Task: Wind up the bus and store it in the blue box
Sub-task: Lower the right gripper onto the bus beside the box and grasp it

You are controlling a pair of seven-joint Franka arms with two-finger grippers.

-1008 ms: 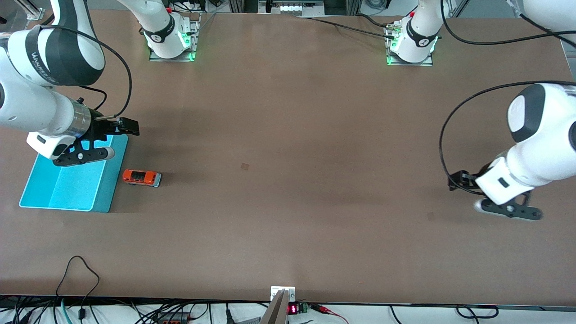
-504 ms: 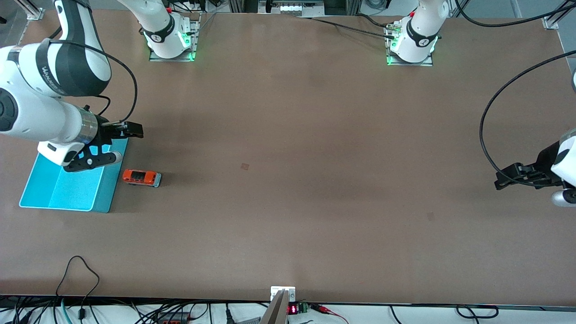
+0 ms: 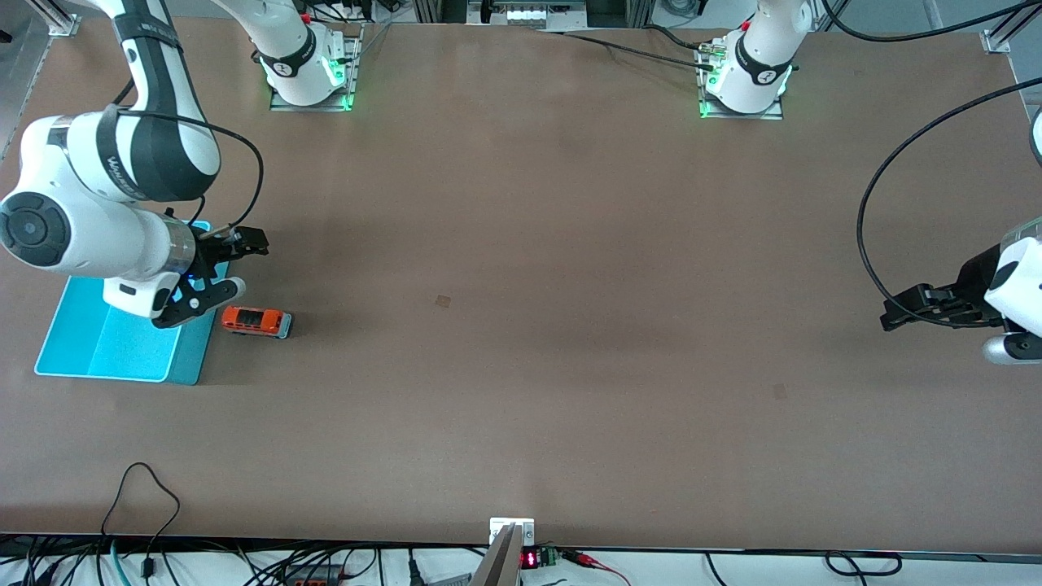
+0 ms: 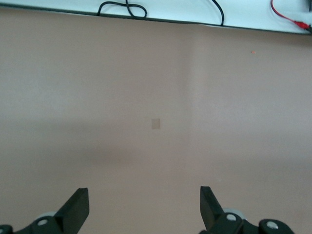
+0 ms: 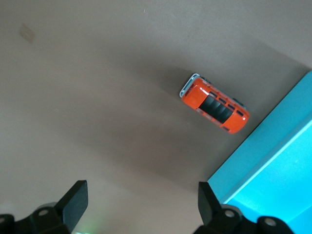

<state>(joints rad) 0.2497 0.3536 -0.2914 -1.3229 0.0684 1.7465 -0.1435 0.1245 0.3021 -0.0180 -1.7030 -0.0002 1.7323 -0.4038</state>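
Observation:
My right gripper grabs the orange bus point(image 3: 256, 321) by its long window sides next, to store it in the blue box point(image 3: 98, 346).
The small orange bus point(image 3: 256, 321) lies on the table beside the blue box point(image 3: 98, 346), at the right arm's end of the table. It also shows in the right wrist view point(image 5: 215, 103), next to the box wall point(image 5: 273, 165). My right gripper point(image 3: 218, 273) is open and empty, in the air over the box's edge close to the bus. My left gripper point(image 3: 936, 313) is open and empty over bare table at the left arm's end; its wrist view shows its fingertips point(image 4: 78, 207), table, and cables beyond the table edge.
A small square mark point(image 3: 443, 301) is on the brown table near the middle. Cables point(image 3: 138, 505) lie along the table edge nearest the front camera. The arm bases point(image 3: 309, 73) stand along the table edge farthest from the front camera.
My right gripper has moved off the box toward the bus. My left gripper has swung outward toward the left arm's end of the table. The bus and box have not moved.

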